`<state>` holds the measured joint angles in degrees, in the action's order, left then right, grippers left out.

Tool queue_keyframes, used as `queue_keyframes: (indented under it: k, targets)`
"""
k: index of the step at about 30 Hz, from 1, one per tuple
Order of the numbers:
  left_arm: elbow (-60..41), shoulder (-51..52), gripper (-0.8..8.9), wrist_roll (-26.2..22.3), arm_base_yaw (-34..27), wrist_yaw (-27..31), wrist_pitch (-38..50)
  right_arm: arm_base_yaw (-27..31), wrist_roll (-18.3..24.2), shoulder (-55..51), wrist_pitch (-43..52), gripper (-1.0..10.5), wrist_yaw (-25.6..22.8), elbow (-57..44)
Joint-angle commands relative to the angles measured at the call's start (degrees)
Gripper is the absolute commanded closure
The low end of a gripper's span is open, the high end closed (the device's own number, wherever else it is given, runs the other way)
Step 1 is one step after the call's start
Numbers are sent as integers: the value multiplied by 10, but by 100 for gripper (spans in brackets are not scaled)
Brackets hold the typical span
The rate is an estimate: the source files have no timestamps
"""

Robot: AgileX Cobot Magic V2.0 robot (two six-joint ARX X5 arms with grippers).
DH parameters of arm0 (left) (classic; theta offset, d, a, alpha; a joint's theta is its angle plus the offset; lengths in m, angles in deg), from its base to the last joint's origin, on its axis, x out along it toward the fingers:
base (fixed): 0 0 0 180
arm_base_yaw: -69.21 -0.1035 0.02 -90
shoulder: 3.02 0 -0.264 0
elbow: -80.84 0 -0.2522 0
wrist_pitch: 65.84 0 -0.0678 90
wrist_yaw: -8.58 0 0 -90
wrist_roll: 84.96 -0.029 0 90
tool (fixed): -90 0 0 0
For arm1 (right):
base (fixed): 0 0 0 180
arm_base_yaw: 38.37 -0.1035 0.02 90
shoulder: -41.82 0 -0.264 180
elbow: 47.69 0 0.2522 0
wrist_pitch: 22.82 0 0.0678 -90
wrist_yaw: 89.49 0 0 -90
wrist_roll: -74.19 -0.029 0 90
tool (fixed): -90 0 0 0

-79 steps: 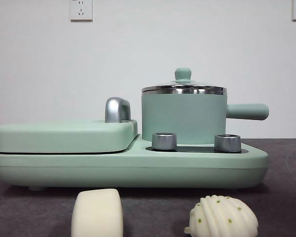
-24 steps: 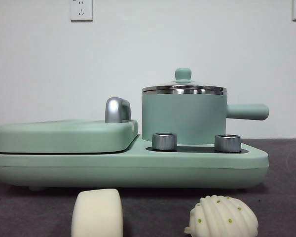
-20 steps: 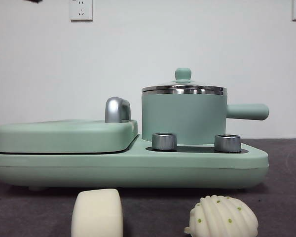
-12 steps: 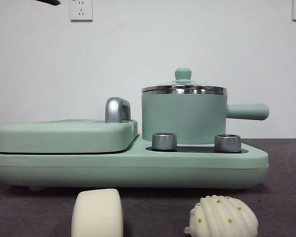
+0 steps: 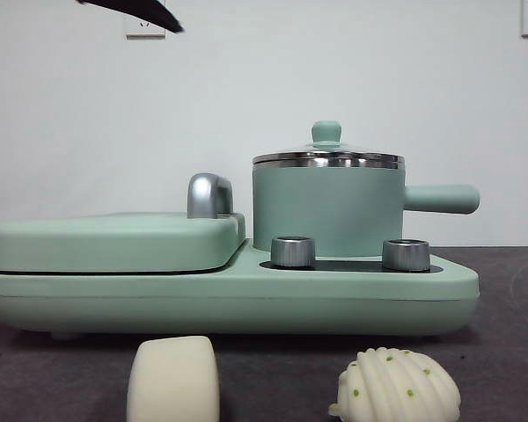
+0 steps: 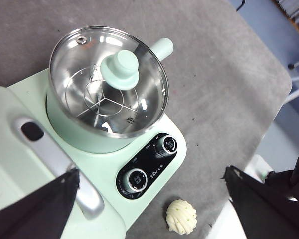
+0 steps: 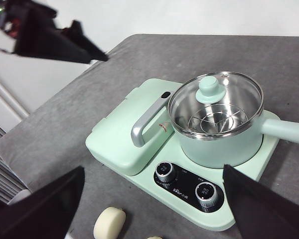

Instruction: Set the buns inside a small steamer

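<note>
The glass lid spreads across the whole steamer point(image 5: 326, 209) and is too wide for my fingers, so my left gripper will next grab it by its narrow mint-green knob point(image 5: 326, 133).
The small steamer point(image 5: 326, 209) stands on the right half of a mint-green cooker, with its glass lid point(image 5: 326, 156) on and its handle pointing right. The left wrist view looks down on the steamer point(image 6: 107, 99), and a steel rack shows through the lid. A smooth cream bun point(image 5: 173, 380) and a ridged bun point(image 5: 396, 387) with green dots lie on the table in front of the cooker. My left gripper point(image 6: 150, 174) hangs open, high above the cooker, and shows as a black tip point(image 5: 150, 13) in the front view. My right gripper point(image 7: 153, 169) is open too, high above the buns' side.
The cooker's left half carries a flat griddle lid point(image 5: 114, 242) with a chrome handle point(image 5: 209, 195). Two steel knobs point(image 5: 293, 251) point(image 5: 406, 255) sit in front of the steamer. The grey table's edge point(image 6: 269, 134) lies close beyond the ridged bun point(image 6: 181, 216).
A black arm tip has entered the front view at the top left and moved right and slightly down. The buns, steamer and lid have not moved.
</note>
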<state>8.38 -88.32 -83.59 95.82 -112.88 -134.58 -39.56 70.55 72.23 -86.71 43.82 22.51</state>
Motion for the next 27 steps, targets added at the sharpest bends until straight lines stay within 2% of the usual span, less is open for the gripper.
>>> queue_keyframes:
  k: [1, 7, 10, 14, 16, 18, 27]
  targets:
    - [70, -65, 341, -27, 14, 11, -33, -2, 5, 2, 4, 504, 0, 9]
    - [228, -190, 341, -69, 50, 89, -133, -2, 5, 2, 4, 504, 0, 9]
    - [311, -246, 341, -72, 67, 109, -172, -2, 5, 2, 4, 504, 0, 9]
    - [385, -300, 341, -69, 88, 123, -181, -2, 5, 2, 4, 504, 0, 9]
    - [419, -325, 344, -68, 100, 154, -192, -2, 5, 2, 4, 504, 0, 9]
    - [439, -343, 345, -70, 113, 186, -191, -2, 5, 2, 4, 504, 0, 9]
    - [451, -395, 388, -84, 140, 213, -146, -2, 5, 2, 4, 504, 0, 9]
